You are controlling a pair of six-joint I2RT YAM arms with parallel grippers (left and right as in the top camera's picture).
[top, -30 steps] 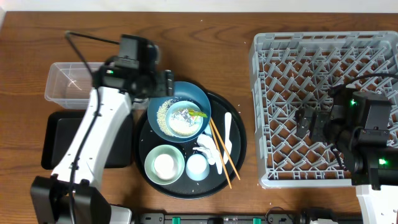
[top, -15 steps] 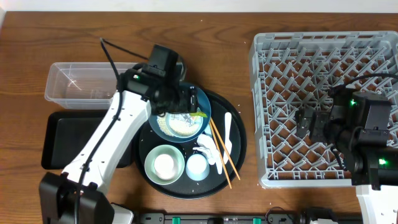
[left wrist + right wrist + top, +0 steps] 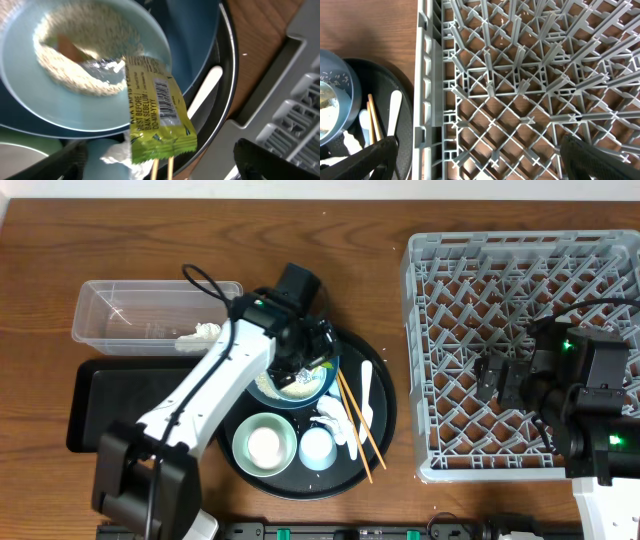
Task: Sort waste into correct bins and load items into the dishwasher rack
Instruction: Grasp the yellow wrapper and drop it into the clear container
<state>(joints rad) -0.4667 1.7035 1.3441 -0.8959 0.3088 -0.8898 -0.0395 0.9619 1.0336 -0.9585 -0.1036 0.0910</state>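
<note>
The robot's left gripper will next take hold of the yellow-green snack packet [image 3: 157, 115] by its crimped green end [image 3: 165, 150], so the rest stays free to drop into the tub.
The yellow-green snack packet [image 3: 157, 115] lies on the rim of the dark-blue bowl [image 3: 100, 112], which holds a ring of rice grains [image 3: 75, 82]. My left gripper [image 3: 165, 160] hovers open over the packet, its fingers wide to either side and not touching it. Overhead, the left gripper [image 3: 308, 352] is above the bowl [image 3: 328, 368]. A crumpled tissue [image 3: 200, 335] lies in the clear tub [image 3: 130, 315]. My right gripper [image 3: 482, 160] hangs open over the dishwasher rack [image 3: 520, 75], holding nothing.
On the round black tray [image 3: 385, 420] sit a pale-green bowl [image 3: 265, 442], a pale cup [image 3: 317, 448], chopsticks [image 3: 355, 425], a white spoon [image 3: 366, 395] and white scraps [image 3: 330, 418]. The shallow black tray [image 3: 95, 405] lies in front of the tub. The rack [image 3: 525, 350] fills the right.
My left arm has swung right from beside the clear tub to above the dark-blue bowl, jaws widening slightly. The tissue in the tub is now uncovered. The right arm has not moved.
</note>
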